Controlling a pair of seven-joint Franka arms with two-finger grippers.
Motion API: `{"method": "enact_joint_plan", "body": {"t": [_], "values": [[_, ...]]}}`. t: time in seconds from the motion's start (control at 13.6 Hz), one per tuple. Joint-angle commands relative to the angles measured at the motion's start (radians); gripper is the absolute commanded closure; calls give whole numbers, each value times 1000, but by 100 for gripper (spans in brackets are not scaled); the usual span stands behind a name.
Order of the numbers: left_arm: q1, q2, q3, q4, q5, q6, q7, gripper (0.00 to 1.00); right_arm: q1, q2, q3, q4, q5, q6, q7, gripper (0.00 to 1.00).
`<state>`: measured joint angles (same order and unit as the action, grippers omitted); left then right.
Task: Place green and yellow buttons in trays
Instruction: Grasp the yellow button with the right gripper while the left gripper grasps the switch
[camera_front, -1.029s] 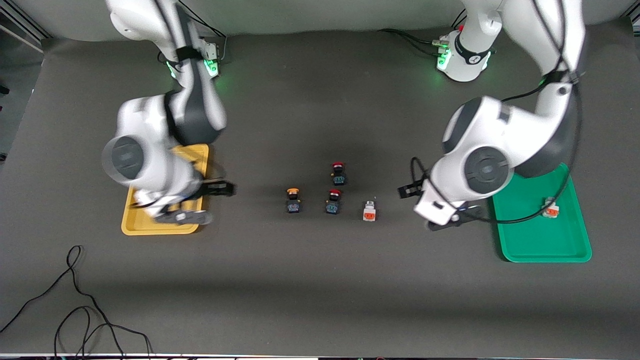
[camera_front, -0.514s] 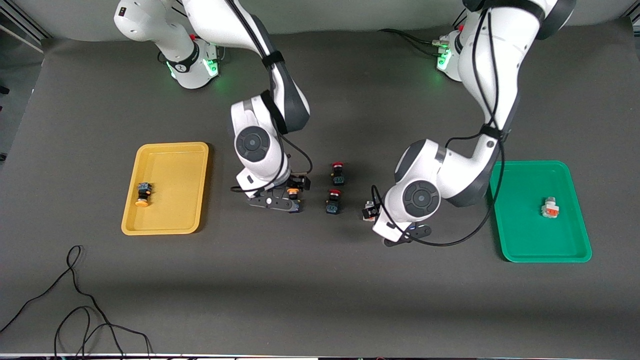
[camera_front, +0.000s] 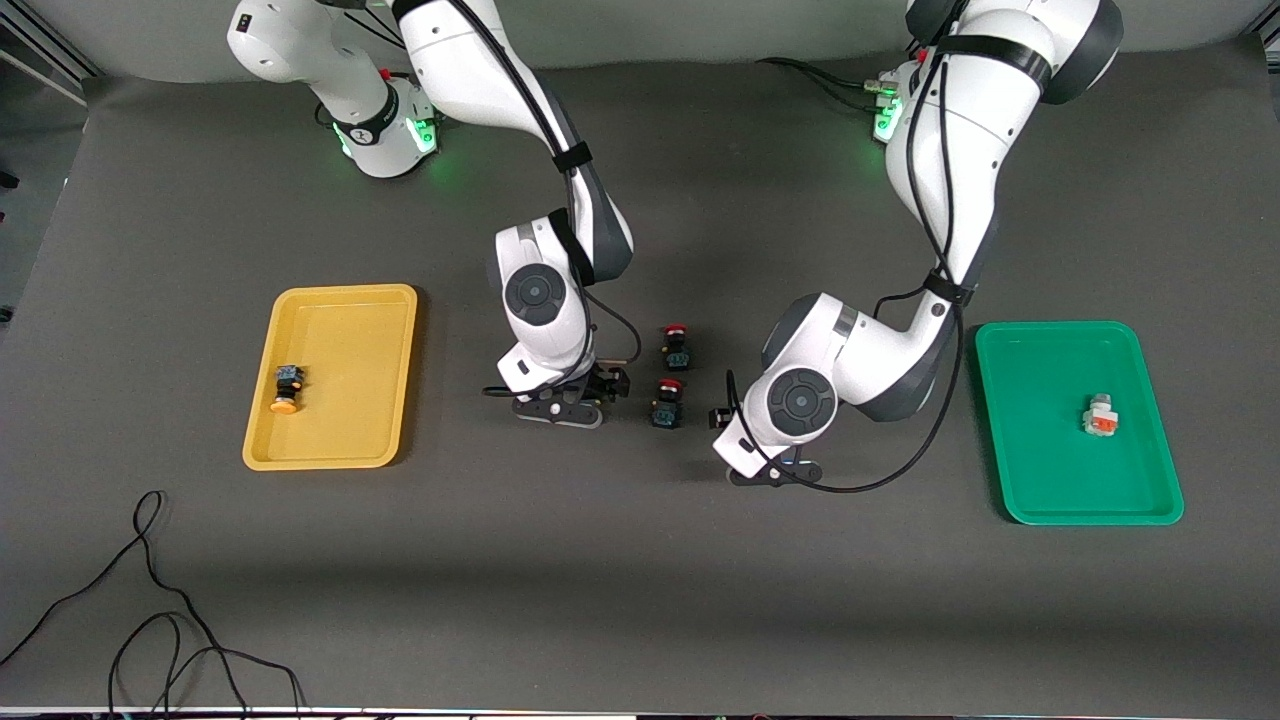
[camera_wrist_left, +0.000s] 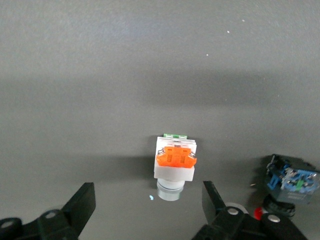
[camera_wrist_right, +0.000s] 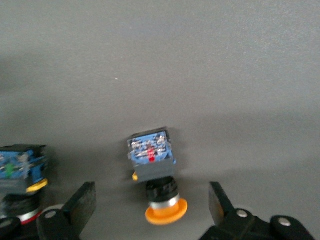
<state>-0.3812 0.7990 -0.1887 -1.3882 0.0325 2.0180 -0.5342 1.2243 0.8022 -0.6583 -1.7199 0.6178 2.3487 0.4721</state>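
Note:
My left gripper's fingers stop above the white button (camera_wrist_left: 175, 161) in the left wrist view and would miss it if they closed now. My left gripper should go lower before it closes.
My left gripper (camera_wrist_left: 149, 202) is open and low over the table, its fingers on either side of a white button with an orange face (camera_wrist_left: 175, 164) that lies on the mat. My right gripper (camera_wrist_right: 151, 202) is open too, straddling a dark button with a yellow-orange cap (camera_wrist_right: 156, 172). From the front, both hands (camera_front: 745, 447) (camera_front: 575, 400) hide these buttons. The yellow tray (camera_front: 350, 320) holds one yellow-capped button (camera_front: 287, 388). Toward the left arm's end, the green tray (camera_front: 1040, 470) holds a white and orange button (camera_front: 1100, 415).
Two dark switches with red caps (camera_front: 677, 345) (camera_front: 667, 402) stand between the two grippers; one shows beside each gripper (camera_wrist_left: 292, 181) (camera_wrist_right: 20, 170). A loose black cable (camera_front: 150, 620) lies near the front edge at the right arm's end.
Both arms have swung from over their trays to the middle of the table and come down, each open gripper now around a button. The buttons in the trays have stayed put.

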Motion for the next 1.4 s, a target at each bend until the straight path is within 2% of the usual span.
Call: {"method": "enact_joint_plan", "body": {"t": [0.0,0.07,0.15,0.29,0.37,0.44,0.51,0.59,0.66,0.73,0.96,1.18,1.32], "values": [[-15,9,11,17,21,20,52,5,-11,15,25,-20,22,63,-13,5],[-16,11,9,0,21,59,52,4,-12,17,26,-24,22,72,-13,12],[-22,12,9,-17,20,103,52,4,-16,17,31,-26,23,73,-13,24],[-22,23,9,-41,18,157,51,4,-16,15,40,-24,23,74,-13,60],[-24,29,11,-46,18,169,49,4,-17,12,39,-24,23,70,-13,73],[-31,40,11,-45,18,182,45,4,-19,6,39,-24,23,66,-13,79],[-35,46,11,-46,18,192,42,4,-19,-1,36,-24,22,61,-15,80],[-35,51,11,-46,20,205,42,13,-19,-15,29,-24,20,57,-18,80],[-35,54,9,-46,18,203,43,66,-19,-35,22,-24,14,26,-18,80],[-35,54,9,-46,17,203,36,100,-17,-63,0,-21,11,-20,-18,80],[-35,49,9,-45,17,200,17,100,-11,-168,-64,-10,-9,-165,-45,80],[-25,29,9,-40,15,174,17,100,-16,-248,-141,32,-107,-331,-88,80],[5,-29,9,-19,4,49,20,100,-19,-294,-242,25,-128,-426,-264,80]]}}
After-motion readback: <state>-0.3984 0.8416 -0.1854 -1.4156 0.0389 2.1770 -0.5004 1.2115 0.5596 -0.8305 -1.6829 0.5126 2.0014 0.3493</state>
